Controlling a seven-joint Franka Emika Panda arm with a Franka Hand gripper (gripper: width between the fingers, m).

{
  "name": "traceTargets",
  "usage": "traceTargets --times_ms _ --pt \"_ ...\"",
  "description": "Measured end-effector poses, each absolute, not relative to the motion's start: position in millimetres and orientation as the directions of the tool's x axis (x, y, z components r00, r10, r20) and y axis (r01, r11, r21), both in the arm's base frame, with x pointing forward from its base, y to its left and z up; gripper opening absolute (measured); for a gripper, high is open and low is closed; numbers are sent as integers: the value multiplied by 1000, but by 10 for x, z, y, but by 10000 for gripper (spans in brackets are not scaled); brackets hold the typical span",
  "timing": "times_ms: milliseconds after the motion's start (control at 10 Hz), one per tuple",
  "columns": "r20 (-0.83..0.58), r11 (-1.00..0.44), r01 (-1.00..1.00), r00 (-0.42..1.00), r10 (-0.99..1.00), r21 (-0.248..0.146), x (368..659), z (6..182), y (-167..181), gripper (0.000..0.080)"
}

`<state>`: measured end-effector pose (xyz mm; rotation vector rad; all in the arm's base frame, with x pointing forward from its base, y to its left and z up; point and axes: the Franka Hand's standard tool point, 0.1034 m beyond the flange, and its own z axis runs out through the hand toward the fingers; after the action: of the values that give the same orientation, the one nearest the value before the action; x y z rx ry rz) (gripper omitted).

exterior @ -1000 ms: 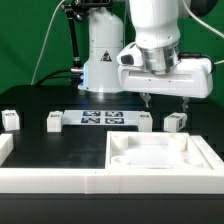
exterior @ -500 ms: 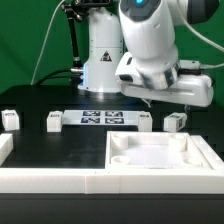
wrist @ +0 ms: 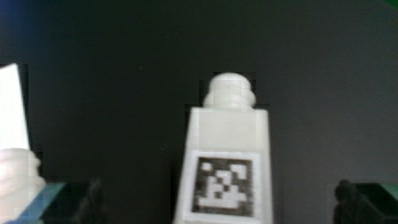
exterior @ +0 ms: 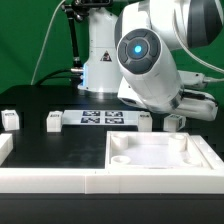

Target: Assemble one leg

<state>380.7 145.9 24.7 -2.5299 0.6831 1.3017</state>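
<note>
The leg's round stud needs to stay free to go into the white square plate, so my gripper will grab the leg by its tagged section (wrist: pixel 224 186) next.
In the wrist view a leg (wrist: pixel 228 140) lies on the black table, a white cuboid with a round stud at one end and a black-and-white tag on its side. My gripper (wrist: pixel 221 204) is open, with one dark finger (wrist: pixel 71 200) on each side of the leg and a gap to both. In the exterior view the tilted arm's hand (exterior: pixel 192 103) hangs over the right end of the row of legs and hides the fingertips. Two legs (exterior: pixel 146 120) (exterior: pixel 175 121) peek out below it. Two more legs (exterior: pixel 10 118) (exterior: pixel 54 121) stand at the exterior view's left.
The marker board (exterior: pixel 103 118) lies flat in the middle of the row. The large white square plate (exterior: pixel 160 156) lies in front, inside a white raised border (exterior: pixel 60 178). Another white part (wrist: pixel 13 130) shows at the wrist view's edge.
The arm has rotated and tilted over toward the exterior view's right, and its hand has dropped lower over the right-hand legs. The parts on the table have not moved.
</note>
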Motion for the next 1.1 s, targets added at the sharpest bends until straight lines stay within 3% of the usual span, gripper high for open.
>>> traceTargets --times_ms 200,600,700,800,900,1000,1100 --pt "-805 -871 -491 507 -309 25 3775 136 1492 649" --pt "-798 -876 -482 516 -309 28 3734 82 1543 649" --pt "-798 -875 -482 516 -310 28 3736 81 1539 517" --pt "-798 -875 -483 516 -310 28 3736 81 1539 517" --pt "-798 -875 -483 516 -310 28 3736 81 1538 366" --pt "-799 -875 -483 516 -310 28 3736 82 1538 288" --pt "-798 -875 -483 516 -310 28 3736 82 1538 288"
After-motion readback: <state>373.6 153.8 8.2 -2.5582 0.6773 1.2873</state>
